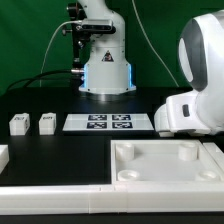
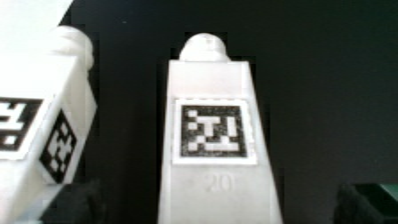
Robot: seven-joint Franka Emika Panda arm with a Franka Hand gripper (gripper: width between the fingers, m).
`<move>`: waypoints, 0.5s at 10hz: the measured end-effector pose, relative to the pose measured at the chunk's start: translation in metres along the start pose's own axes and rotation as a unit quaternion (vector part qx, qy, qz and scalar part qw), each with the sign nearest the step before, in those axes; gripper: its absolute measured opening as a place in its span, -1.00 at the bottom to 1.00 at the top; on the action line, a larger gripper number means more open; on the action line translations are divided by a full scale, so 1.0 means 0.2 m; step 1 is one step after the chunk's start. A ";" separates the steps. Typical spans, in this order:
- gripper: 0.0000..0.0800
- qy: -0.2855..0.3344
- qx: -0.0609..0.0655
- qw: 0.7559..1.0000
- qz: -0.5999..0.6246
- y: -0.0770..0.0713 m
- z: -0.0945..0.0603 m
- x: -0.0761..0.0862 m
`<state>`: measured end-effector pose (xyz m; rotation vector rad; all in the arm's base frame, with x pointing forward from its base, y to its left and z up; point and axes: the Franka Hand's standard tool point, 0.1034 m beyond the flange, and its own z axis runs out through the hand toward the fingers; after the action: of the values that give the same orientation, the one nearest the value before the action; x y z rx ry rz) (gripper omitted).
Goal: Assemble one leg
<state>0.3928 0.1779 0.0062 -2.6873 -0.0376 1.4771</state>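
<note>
The dark fingers are on either side beside the leg's numbered end in the wrist view, so closing now would catch it. It is time to close on the white leg (image 2: 221, 192).
In the wrist view a white leg (image 2: 214, 130) lies lengthwise on the black table, its black-and-white tag facing up and the number 20 near its end. A second leg (image 2: 45, 110) lies beside it, partly cut off by the frame edge. My gripper (image 2: 217, 208) is open above the central leg, with one dark fingertip (image 2: 63, 205) on each side and gaps between them and the leg. In the exterior view two more legs (image 1: 18, 124) (image 1: 46, 123) lie at the exterior view's left. My gripper is hidden there behind the white arm (image 1: 195, 85).
The large white panel (image 1: 165, 165) with corner sockets lies at the front. The marker board (image 1: 110, 123) lies mid-table. The robot base (image 1: 105, 70) stands at the back. Another white part (image 1: 3, 155) shows at the exterior view's left edge.
</note>
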 end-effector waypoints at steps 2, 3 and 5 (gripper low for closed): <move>0.31 -0.001 0.000 1.000 0.000 0.00 0.00 0.00; -0.03 -0.001 0.000 1.000 0.001 0.00 0.00 0.00; -0.27 -0.001 0.000 1.000 0.001 0.00 0.00 0.00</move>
<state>0.3923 0.1778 0.0059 -2.6871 -0.0351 1.4800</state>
